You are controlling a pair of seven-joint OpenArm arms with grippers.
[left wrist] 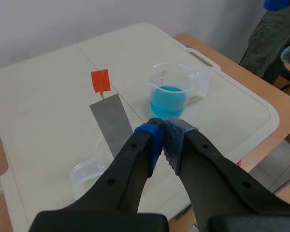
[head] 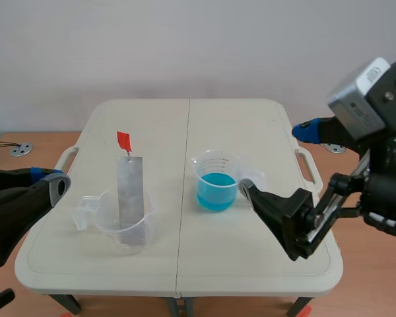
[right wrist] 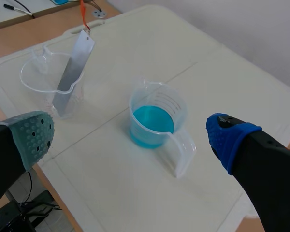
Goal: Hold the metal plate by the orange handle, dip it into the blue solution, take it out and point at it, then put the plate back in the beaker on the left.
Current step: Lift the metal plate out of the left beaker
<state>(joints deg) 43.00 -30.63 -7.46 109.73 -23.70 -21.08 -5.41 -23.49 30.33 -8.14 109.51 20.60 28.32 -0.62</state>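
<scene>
The sides of the empty beaker are close around the lower part of the metal plate. I will grab the plate by its orange handle (head: 123,140) with my right gripper next.
A grey metal plate (head: 131,195) leans upright in a clear empty beaker (head: 122,228) on the table's left half, its orange handle (head: 123,140) sticking up at the top. A second clear beaker (head: 216,181) holding blue solution stands near the middle. My left gripper (head: 56,186) hovers at the table's left edge, shut on nothing; in the left wrist view its pads (left wrist: 154,140) meet just short of the plate (left wrist: 112,123). My right gripper (right wrist: 131,137) is open, raised to the right of the blue beaker (right wrist: 152,121), which shows between its fingers.
The white folding table (head: 264,264) has a centre seam and carry handles at both sides. Brown wooden surface surrounds it, with a small metal disc (head: 21,149) at the far left. The right arm's camera housing (head: 360,99) stands high at the right.
</scene>
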